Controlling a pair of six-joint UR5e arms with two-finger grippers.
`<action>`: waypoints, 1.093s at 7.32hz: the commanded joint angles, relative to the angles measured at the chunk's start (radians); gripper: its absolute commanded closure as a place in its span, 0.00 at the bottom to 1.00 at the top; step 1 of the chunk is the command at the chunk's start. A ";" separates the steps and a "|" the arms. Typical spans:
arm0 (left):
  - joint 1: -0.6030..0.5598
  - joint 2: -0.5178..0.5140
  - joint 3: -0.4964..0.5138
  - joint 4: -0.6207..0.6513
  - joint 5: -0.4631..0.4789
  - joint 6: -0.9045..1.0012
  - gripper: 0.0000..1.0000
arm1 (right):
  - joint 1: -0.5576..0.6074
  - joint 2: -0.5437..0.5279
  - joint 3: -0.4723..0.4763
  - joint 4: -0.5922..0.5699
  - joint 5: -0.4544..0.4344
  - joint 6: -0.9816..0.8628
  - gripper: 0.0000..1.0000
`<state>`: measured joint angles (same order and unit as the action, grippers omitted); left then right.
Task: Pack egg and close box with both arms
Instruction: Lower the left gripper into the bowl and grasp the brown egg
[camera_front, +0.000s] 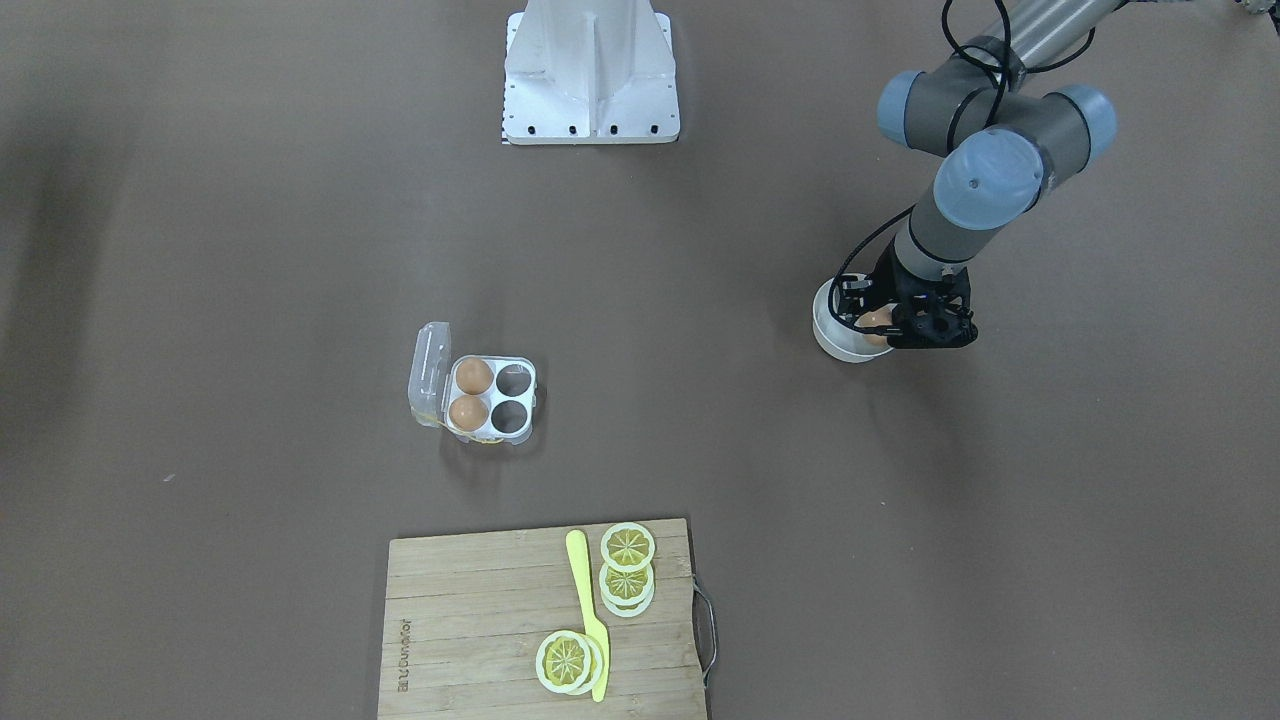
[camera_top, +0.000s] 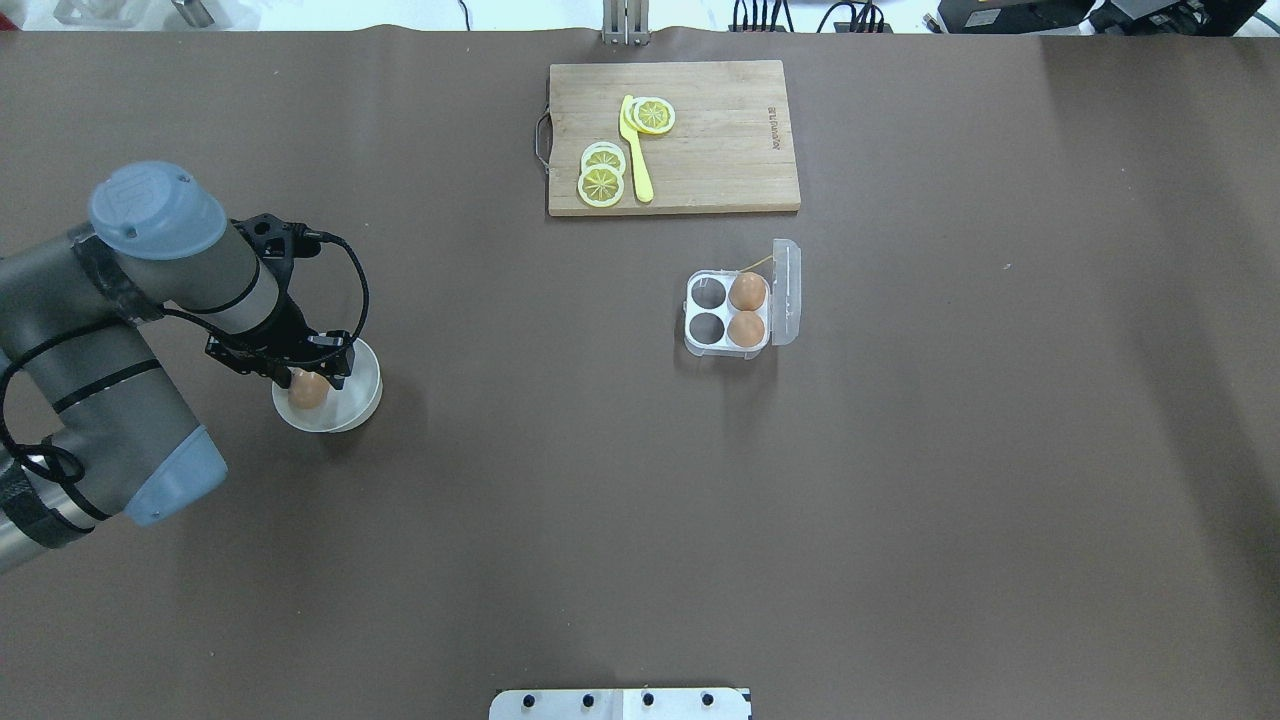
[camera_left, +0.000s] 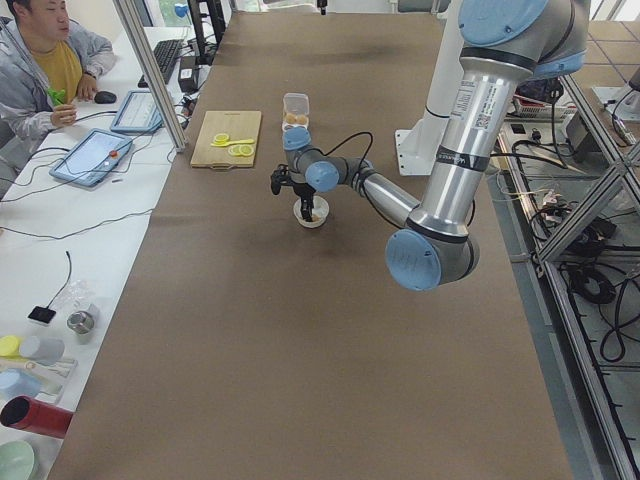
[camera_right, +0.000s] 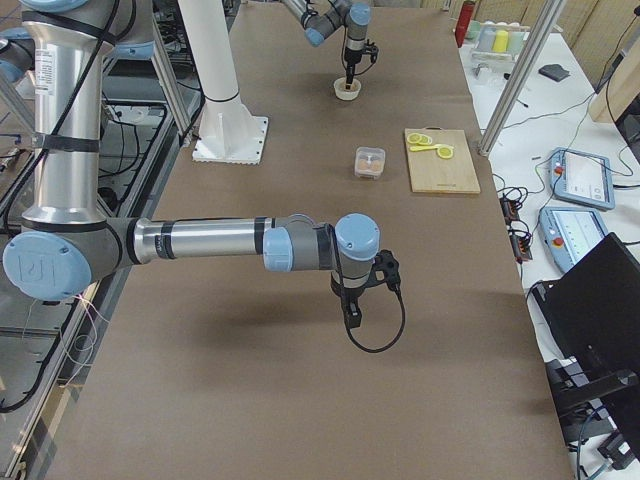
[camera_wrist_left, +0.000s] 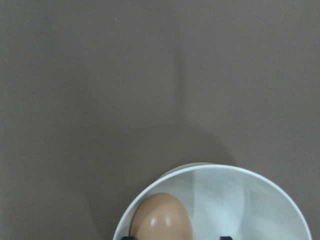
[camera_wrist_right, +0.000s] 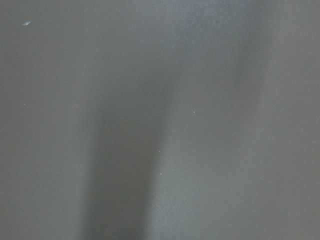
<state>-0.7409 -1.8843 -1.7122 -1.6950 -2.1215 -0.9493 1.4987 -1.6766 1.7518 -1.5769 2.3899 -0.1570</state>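
My left gripper grips the light-brown egg around its rounded shell (camera_front: 876, 322) next, so that it can fill an empty cell of the egg box (camera_front: 513, 379).
A light-brown egg (camera_top: 308, 390) lies in the white bowl (camera_top: 362, 392) on the robot's left side of the table. My left gripper (camera_top: 300, 374) reaches down into the bowl with its jaws open on either side of the egg (camera_wrist_left: 162, 220); only the fingertips show at the wrist view's bottom edge. The box (camera_top: 728, 312) stands mid-table with its clear lid upright and open. Two eggs (camera_top: 746, 292) fill the cells next to the lid; the other two cells are empty. My right gripper (camera_right: 352, 310) hangs above bare table, seen only from the side, so I cannot tell its state.
A wooden cutting board (camera_top: 720, 150) with lemon slices (camera_top: 602, 183) and a yellow knife (camera_top: 636, 150) lies beyond the box. The white robot base (camera_front: 590, 70) stands at the table's near edge. An operator (camera_left: 40, 70) sits beside the table.
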 joint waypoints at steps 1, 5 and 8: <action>0.000 -0.004 0.014 0.000 0.000 0.000 0.34 | 0.000 0.000 0.000 0.000 0.000 -0.001 0.00; 0.000 -0.006 0.016 0.002 0.002 -0.008 0.41 | 0.000 0.000 -0.002 0.000 0.000 0.001 0.00; 0.000 -0.006 0.013 0.003 0.002 -0.011 0.75 | 0.000 0.000 0.001 -0.002 0.002 0.001 0.00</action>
<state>-0.7410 -1.8898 -1.6971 -1.6932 -2.1200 -0.9582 1.4987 -1.6766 1.7513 -1.5783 2.3902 -0.1565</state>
